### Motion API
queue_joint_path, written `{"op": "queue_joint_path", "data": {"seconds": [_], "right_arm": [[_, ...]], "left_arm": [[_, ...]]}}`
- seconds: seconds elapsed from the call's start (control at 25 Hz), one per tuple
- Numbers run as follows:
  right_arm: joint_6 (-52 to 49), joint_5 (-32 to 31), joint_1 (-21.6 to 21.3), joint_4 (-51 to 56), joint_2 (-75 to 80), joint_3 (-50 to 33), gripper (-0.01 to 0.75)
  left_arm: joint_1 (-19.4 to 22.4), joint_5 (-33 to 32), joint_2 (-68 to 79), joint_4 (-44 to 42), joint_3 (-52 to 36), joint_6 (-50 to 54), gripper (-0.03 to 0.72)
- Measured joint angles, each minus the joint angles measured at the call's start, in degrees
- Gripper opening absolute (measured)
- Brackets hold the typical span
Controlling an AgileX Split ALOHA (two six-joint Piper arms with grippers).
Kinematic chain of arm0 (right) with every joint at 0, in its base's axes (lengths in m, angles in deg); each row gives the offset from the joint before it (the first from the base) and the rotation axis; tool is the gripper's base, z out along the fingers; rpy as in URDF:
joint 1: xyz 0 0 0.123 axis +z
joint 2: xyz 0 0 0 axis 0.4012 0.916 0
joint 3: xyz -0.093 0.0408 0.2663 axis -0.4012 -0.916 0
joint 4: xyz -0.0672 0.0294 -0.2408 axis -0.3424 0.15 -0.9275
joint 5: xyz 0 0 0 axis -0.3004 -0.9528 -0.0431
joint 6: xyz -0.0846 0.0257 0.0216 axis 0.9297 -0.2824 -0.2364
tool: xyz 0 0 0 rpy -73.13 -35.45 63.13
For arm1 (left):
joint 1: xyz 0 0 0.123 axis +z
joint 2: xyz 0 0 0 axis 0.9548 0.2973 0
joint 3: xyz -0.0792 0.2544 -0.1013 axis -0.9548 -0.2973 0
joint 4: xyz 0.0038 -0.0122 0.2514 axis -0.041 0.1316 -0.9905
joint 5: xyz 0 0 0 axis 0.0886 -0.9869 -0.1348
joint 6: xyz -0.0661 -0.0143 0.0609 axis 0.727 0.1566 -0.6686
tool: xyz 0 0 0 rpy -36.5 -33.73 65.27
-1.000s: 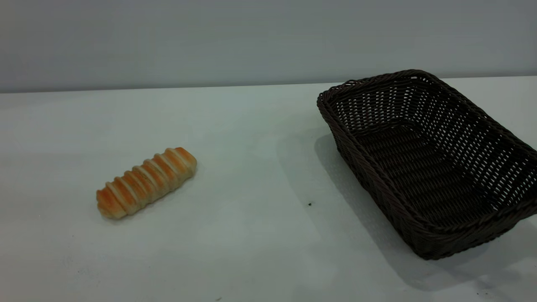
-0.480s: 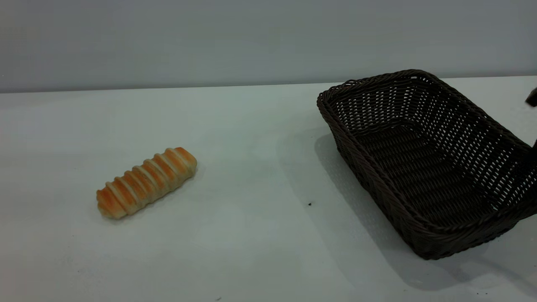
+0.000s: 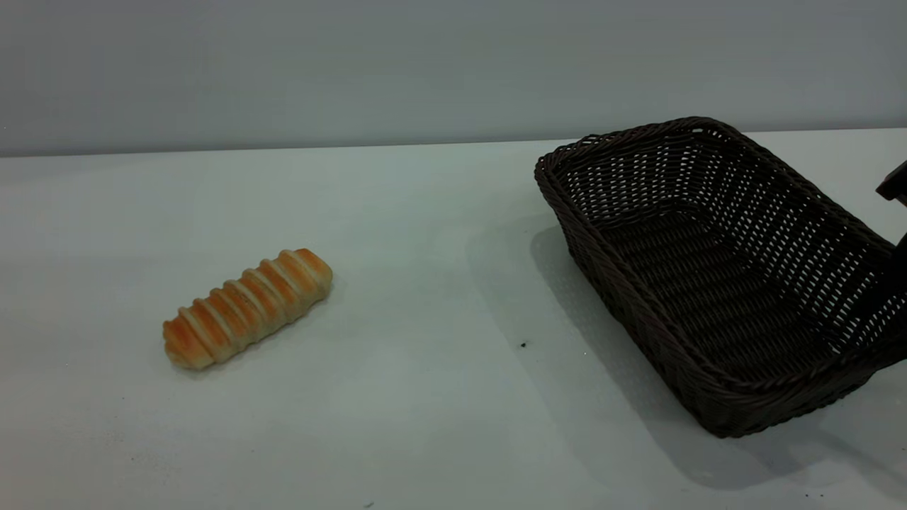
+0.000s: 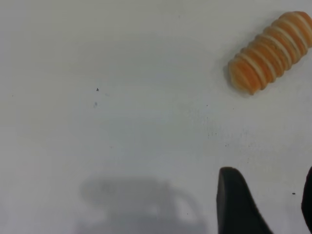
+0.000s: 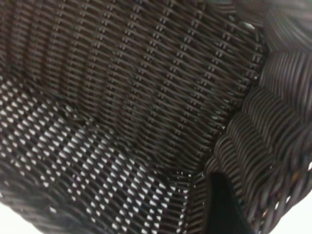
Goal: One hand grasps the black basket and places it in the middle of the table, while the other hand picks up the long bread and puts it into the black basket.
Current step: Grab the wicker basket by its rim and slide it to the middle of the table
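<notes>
My right gripper grabs the black basket [image 3: 716, 269] by its woven rim next.
The long bread [image 3: 247, 307] lies on the left part of the table [image 3: 425, 397], slanted, with nothing touching it. It also shows in the left wrist view as the long bread [image 4: 271, 50], well ahead of my left gripper [image 4: 268, 176], which hangs open and empty above the bare tabletop. The black basket [image 3: 716, 269] stands at the right of the table. My right gripper [image 3: 897, 185] pokes in at the right edge by the basket's right wall. In the right wrist view the basket's weave [image 5: 146, 97] fills the picture. One dark finger [image 5: 223, 207] sits inside next to the rim, and the gripper is open.
A grey wall [image 3: 425, 71] runs behind the table's far edge. A tiny dark speck [image 3: 523, 345] lies between bread and basket. White tabletop stretches between the two objects and in front of them.
My right gripper has come into the exterior view from the right edge and now sits by the basket's right wall. Bread and basket have not moved.
</notes>
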Motion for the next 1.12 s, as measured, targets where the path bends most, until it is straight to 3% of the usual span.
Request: {"op": "queue_joint_path", "data": {"seconds": [0.64, 0.76, 0.96, 1.12], "right_arm": [[1.45, 4.38, 0.0, 7.51, 13.96, 4.32, 0.448], [1.68, 4.24, 0.0, 7.51, 15.18, 6.31, 0.363], [2.06, 5.14, 0.0, 8.84, 15.64, 7.31, 0.111], [5.95, 4.73, 0.0, 8.6, 15.64, 8.07, 0.109]], "left_arm": [[0.0, 0.0, 0.0, 0.0, 0.0, 0.0, 0.366], [0.0, 0.0, 0.0, 0.0, 0.0, 0.0, 0.366], [0.0, 0.0, 0.0, 0.0, 0.0, 0.0, 0.366], [0.0, -0.13, 0.0, 0.0, 0.0, 0.0, 0.366]]}}
